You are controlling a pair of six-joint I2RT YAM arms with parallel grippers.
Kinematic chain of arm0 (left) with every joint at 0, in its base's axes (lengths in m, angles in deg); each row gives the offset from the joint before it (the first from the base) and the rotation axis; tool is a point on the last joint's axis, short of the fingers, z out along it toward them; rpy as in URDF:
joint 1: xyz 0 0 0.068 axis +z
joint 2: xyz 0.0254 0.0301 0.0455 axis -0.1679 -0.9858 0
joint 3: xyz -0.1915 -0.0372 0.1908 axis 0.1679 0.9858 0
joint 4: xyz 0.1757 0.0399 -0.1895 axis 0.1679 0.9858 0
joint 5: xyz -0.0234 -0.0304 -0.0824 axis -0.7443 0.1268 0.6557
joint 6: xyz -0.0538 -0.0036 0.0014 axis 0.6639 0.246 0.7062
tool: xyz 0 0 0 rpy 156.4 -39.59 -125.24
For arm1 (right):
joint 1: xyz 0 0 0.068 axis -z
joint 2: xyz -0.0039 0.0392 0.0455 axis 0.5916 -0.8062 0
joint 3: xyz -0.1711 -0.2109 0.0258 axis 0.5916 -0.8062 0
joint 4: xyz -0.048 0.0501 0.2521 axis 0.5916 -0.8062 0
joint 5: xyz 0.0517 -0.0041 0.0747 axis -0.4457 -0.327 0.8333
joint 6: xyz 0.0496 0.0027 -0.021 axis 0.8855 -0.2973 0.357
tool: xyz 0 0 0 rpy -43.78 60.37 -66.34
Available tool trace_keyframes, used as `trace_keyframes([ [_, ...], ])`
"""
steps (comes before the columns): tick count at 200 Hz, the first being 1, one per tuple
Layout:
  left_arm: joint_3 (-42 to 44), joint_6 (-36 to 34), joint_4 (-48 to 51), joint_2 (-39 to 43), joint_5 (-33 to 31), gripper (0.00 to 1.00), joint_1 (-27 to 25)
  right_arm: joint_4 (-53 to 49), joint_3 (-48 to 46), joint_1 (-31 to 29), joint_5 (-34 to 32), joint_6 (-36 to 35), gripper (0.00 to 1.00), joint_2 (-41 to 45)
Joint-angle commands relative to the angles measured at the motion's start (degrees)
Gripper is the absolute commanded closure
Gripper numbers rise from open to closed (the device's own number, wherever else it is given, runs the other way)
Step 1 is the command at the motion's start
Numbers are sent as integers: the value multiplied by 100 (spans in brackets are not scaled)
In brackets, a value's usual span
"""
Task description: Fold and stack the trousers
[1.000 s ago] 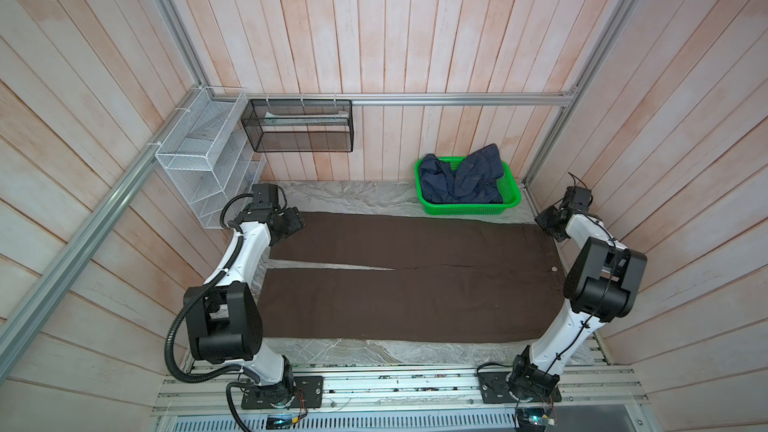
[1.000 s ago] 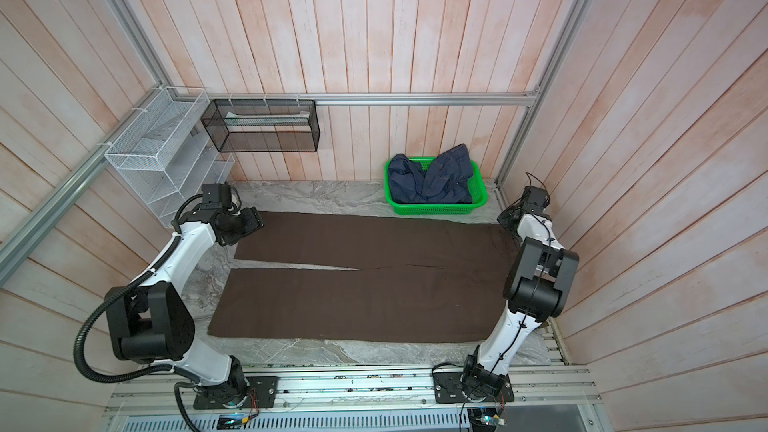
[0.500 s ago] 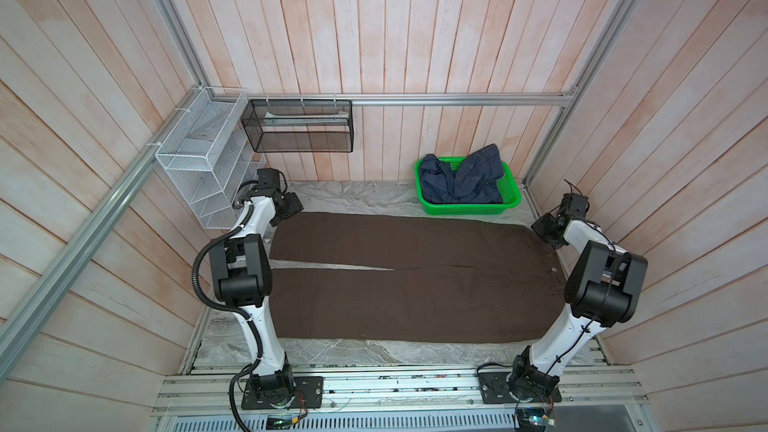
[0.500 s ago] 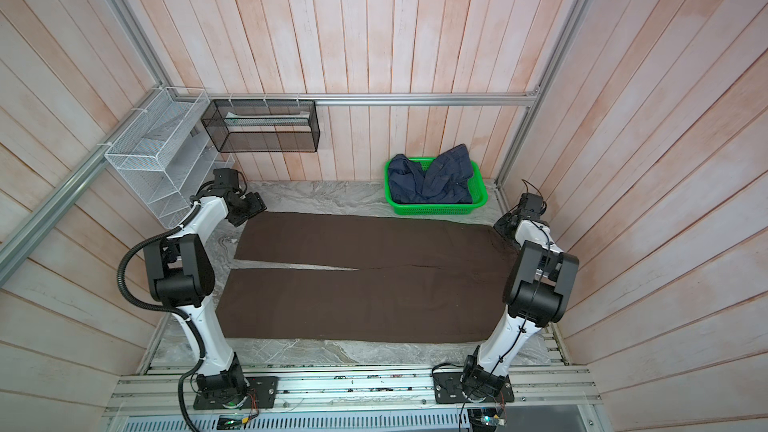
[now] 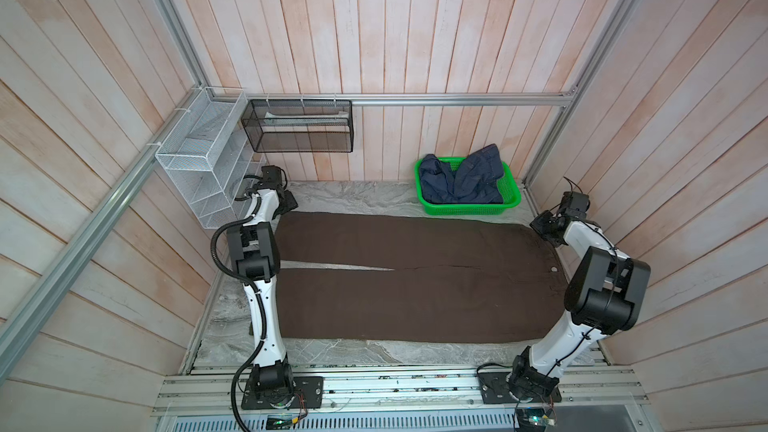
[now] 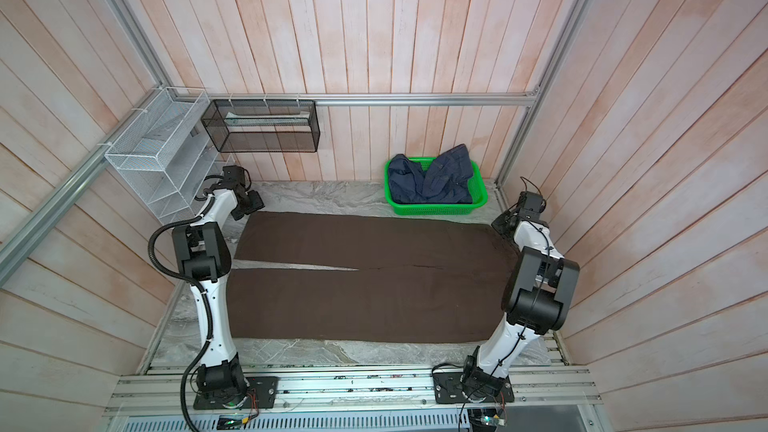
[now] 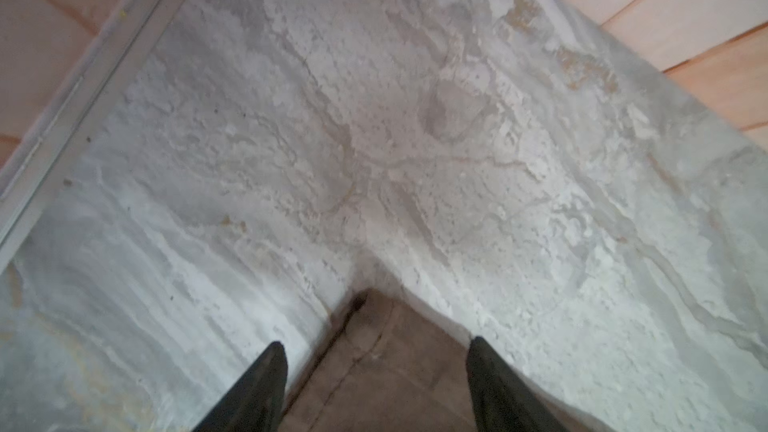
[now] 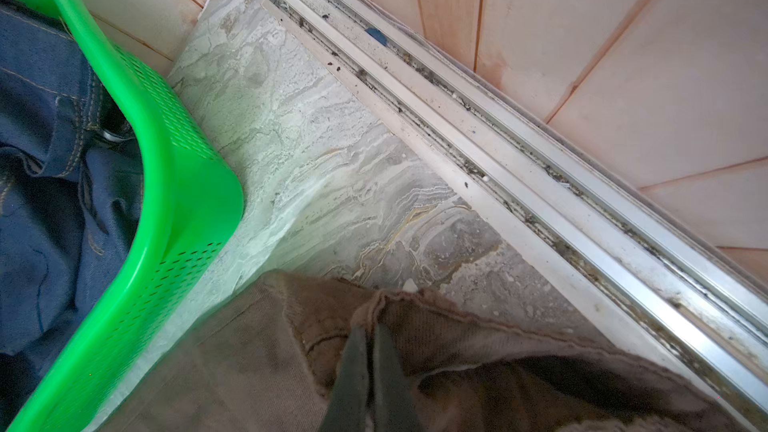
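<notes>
My left gripper should take the dark brown trousers' far hem corner next. Then it can fold that leg over the near one.
The dark brown trousers lie spread flat across the tabletop in both top views, legs pointing left and waist to the right. My left gripper hangs over the far left hem corner. In the left wrist view the left gripper is open, its fingers either side of that trousers corner. My right gripper is at the far right waist corner. In the right wrist view the right gripper is shut on a raised fold of the trousers' waistband.
A green basket holding a navy denim garment stands at the back right, close to the right gripper. A black mesh basket and a white wire rack hang at the back left. An aluminium rail edges the table.
My left arm has drawn its elbow in, and its gripper has moved back over the far left hem corner. The right gripper shifted slightly left at the waist corner.
</notes>
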Motion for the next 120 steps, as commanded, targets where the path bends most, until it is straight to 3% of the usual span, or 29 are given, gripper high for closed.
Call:
trace_keyframes([
  [1,-513,-186,293,-316,-104,31,37,-5,-99,-122,121,-45,100,183],
  [27,-988,-224,574,-693,-1,34,38,-4,-92,-165,116,-36,100,183],
  [80,-800,-261,585,-755,87,42,80,-48,-56,-177,104,-36,100,210],
  [120,-796,-285,653,-813,153,55,90,-54,-83,-177,102,-36,100,254],
])
